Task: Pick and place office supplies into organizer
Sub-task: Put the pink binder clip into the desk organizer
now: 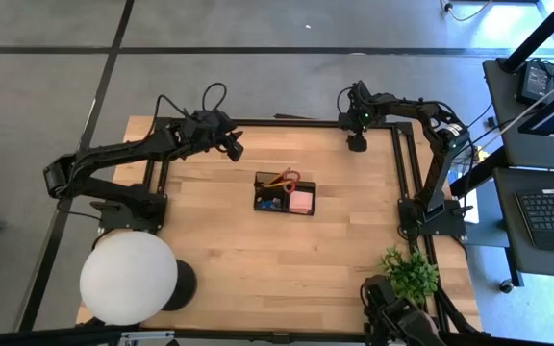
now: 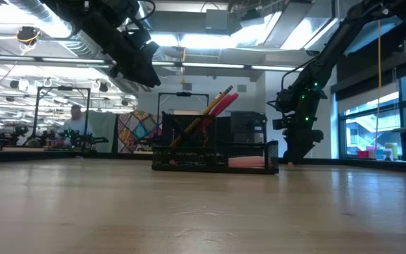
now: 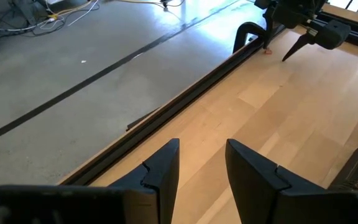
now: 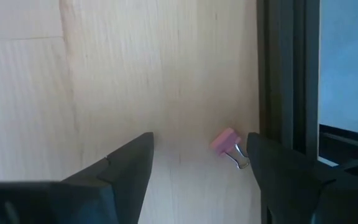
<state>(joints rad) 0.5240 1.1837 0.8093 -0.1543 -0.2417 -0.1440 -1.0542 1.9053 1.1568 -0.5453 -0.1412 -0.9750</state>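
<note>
My right gripper closes now, since both fingertips reach down to the wood on either side of its pink body [image 4: 225,140]. Closing now would catch the pink binder clip.
The black mesh organizer [image 1: 269,204] sits mid-table. In it are a pink sticky-note block [image 1: 301,201], red-handled scissors [image 1: 289,177] and pencils that lean upward [image 2: 204,116]. A small pink binder clip [image 4: 226,143] lies on the wood beside the table's far black rail. My right gripper [image 4: 199,137] points down over it, open. Its fingers stand on either side of the clip, which is nearer one finger [image 4: 272,168]. My left gripper [image 3: 202,146] is open and hovers above the table [image 1: 231,146], left of the organizer and toward the far edge.
A black rail [image 3: 185,99] runs along the table's far edge. A large white round lamp [image 1: 128,277] stands at the near left corner and a green plant [image 1: 410,272] at the near right. Bare wood [image 1: 239,255] lies near the organizer.
</note>
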